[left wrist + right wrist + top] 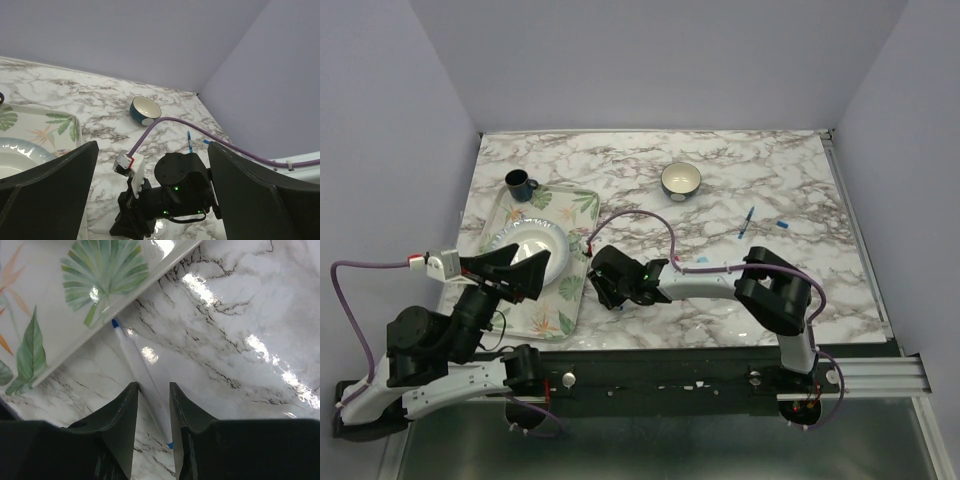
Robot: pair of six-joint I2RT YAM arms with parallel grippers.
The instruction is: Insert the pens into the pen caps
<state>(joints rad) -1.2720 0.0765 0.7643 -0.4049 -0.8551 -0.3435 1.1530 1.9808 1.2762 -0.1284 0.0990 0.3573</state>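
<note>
I would leave the white pen on the marble if I lifted my right gripper now, because its fingers are apart around the body of the pen.
A white pen with blue ends lies on the marble beside the tray's edge. My right gripper is low over it, jaws narrowly open with the pen between them; one fingertip is close to the barrel. In the top view the right gripper sits at the tray's right edge. A dark blue pen and a light blue cap lie at the right; they also show in the left wrist view, the pen and the cap. My left gripper is wide open and empty above the tray.
A leaf-patterned tray at the left holds a white plate and a dark mug. A dark bowl stands mid-back. A purple cable arcs over the table to the right wrist.
</note>
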